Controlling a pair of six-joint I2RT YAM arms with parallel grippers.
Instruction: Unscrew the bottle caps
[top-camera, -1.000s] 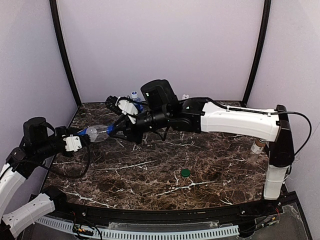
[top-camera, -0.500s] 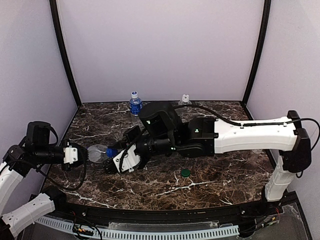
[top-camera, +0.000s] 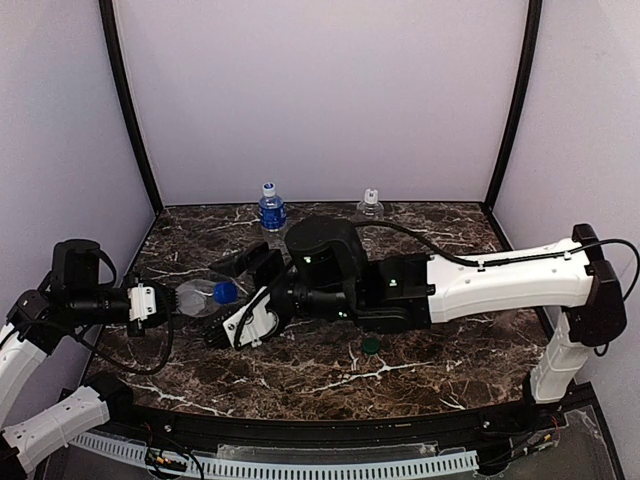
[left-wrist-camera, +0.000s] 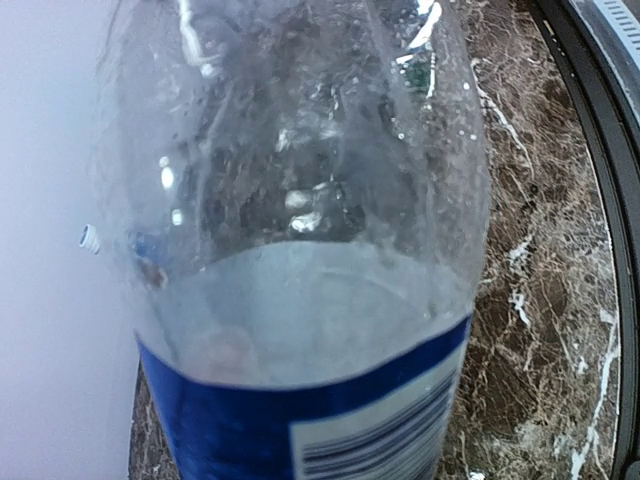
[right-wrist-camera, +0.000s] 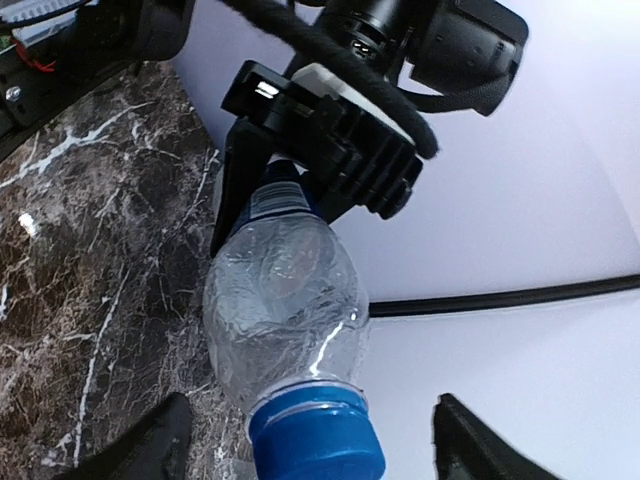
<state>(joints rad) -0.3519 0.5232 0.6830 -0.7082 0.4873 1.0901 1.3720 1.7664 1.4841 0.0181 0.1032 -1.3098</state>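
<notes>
I should grab the blue cap (top-camera: 225, 292) (right-wrist-camera: 318, 442) next with my right gripper by its opposite sides, end-on along the bottle's axis, to unscrew it.
My left gripper (top-camera: 152, 303) is shut on the labelled base of a clear bottle (top-camera: 196, 297) and holds it level above the table's left side. In the left wrist view that bottle (left-wrist-camera: 300, 200) with its blue label (left-wrist-camera: 220, 430) fills the frame and hides the fingers. The bottle's blue cap (right-wrist-camera: 318, 442) sits on the neck and points at my right gripper (right-wrist-camera: 312, 452). That gripper is open, one finger (right-wrist-camera: 135, 452) on each side of the cap and neither touching it. From above, the right gripper (top-camera: 234, 298) straddles the cap (top-camera: 225, 292).
A blue-labelled bottle (top-camera: 270, 208) and a small clear bottle (top-camera: 371, 202) stand at the back edge. A loose green cap (top-camera: 371, 346) lies on the marble table (top-camera: 450, 360) near the front centre. The right arm (top-camera: 480, 285) stretches across the table's middle.
The right gripper, shut on the blue cap before, has opened wide around it. Both arms and the bottle have shifted toward the near side of the table.
</notes>
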